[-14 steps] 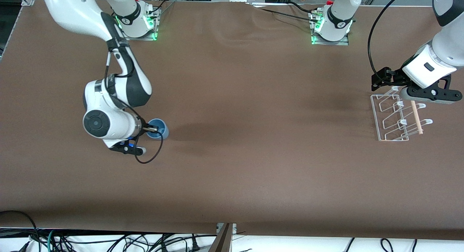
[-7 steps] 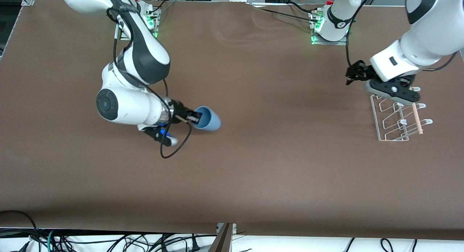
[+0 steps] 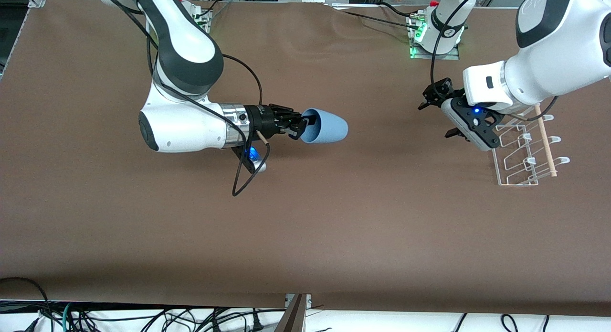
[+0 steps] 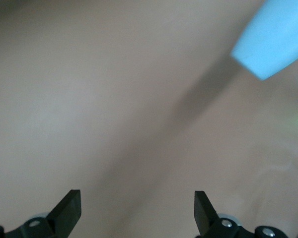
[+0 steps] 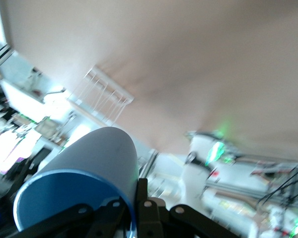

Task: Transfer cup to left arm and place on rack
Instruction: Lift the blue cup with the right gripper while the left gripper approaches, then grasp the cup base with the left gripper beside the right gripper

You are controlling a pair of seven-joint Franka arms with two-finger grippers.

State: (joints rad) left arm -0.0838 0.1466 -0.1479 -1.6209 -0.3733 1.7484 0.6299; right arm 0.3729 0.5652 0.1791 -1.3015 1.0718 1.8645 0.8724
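The robot's left gripper will set the cup on the white wire rack (image 3: 518, 153), so it will next grab the light-blue cup's base end (image 3: 342, 129).
My right gripper (image 3: 301, 126) is shut on the rim of the light-blue cup (image 3: 326, 127). It holds the cup on its side in the air over the middle of the table, with the base toward the left arm. In the right wrist view the cup (image 5: 87, 171) fills the lower corner, its wall pinched by my right gripper (image 5: 135, 201). My left gripper (image 3: 428, 99) is open and empty in the air, between the cup and the white wire rack (image 3: 518, 153). The left wrist view shows its gripper (image 4: 136, 207) wide open and the cup's base (image 4: 275, 39) some way ahead.
The rack, with its wooden dowel (image 3: 545, 141), lies on the brown table (image 3: 334, 227) at the left arm's end. It also shows in the right wrist view (image 5: 102, 96). A black cable (image 3: 246, 174) loops from the right wrist.
My right arm has lifted the cup off the table, tipped it sideways and carried it toward the middle. My left arm has swung from over the rack toward the cup.
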